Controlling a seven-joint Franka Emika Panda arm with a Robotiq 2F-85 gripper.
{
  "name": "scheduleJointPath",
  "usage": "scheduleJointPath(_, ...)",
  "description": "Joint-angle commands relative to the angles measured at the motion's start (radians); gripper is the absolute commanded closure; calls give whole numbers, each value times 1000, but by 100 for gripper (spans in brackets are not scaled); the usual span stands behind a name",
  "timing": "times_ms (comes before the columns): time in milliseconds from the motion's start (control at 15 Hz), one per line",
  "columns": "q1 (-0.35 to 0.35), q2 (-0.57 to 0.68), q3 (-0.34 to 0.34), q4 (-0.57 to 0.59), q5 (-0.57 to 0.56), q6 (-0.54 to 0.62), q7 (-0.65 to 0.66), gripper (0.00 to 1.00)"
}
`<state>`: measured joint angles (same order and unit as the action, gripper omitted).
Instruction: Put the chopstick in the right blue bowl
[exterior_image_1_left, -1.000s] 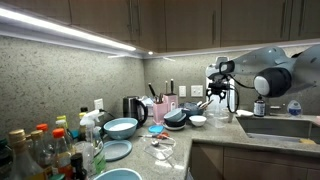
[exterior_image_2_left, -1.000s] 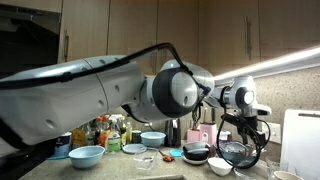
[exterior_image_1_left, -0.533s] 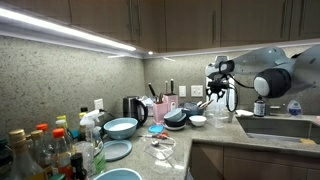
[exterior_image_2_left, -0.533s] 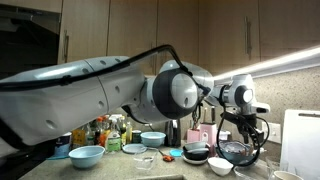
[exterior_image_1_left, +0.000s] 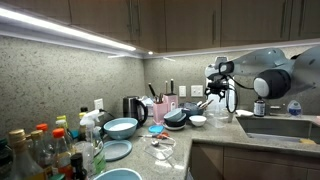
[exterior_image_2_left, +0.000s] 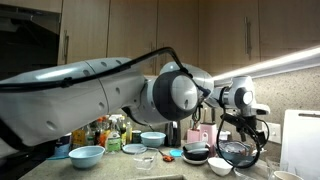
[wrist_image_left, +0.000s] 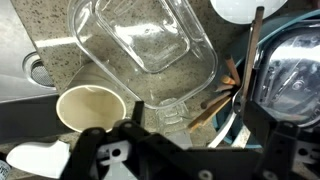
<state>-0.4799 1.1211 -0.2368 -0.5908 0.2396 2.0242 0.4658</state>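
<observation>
I need to grab the brown chopstick near its end over the dark bowl next, which leaves the chopstick's length free to go into the right blue bowl.
The right blue bowl (exterior_image_1_left: 121, 127) is a wide light-blue bowl beside the black kettle (exterior_image_1_left: 133, 108); it also shows in an exterior view (exterior_image_2_left: 152, 139). It is out of the wrist view. Brown chopsticks (wrist_image_left: 210, 103) lie slanted across the rim of a dark bowl (exterior_image_1_left: 177, 117), right of a clear glass container (wrist_image_left: 145, 45). My gripper (wrist_image_left: 180, 140) hangs above the dishes with its fingers wide apart and nothing between them. It shows in both exterior views (exterior_image_1_left: 214, 97) (exterior_image_2_left: 243, 125).
A flat light-blue plate (exterior_image_1_left: 115, 150), a tiny bright-blue dish (exterior_image_1_left: 155, 129) and another blue bowl (exterior_image_1_left: 118, 176) are on the counter. A white bowl (exterior_image_1_left: 198, 120), a cream cup (wrist_image_left: 90, 105), bottles (exterior_image_1_left: 45, 150) and a sink (exterior_image_1_left: 285, 128) are nearby.
</observation>
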Motion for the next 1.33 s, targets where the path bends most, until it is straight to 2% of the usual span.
scheduleJointPath(0,-5,20,1,21,0,35,-12,0)
scheduleJointPath(533,1,28,-8,23,-11,107,5,1)
scheduleJointPath(600,2,27,-8,22,-11,101,8,25)
scheduleJointPath(733,2,28,-7,21,-11,95,7,28)
scheduleJointPath(1267,-3,26,9,22,-2,96,-31,80)
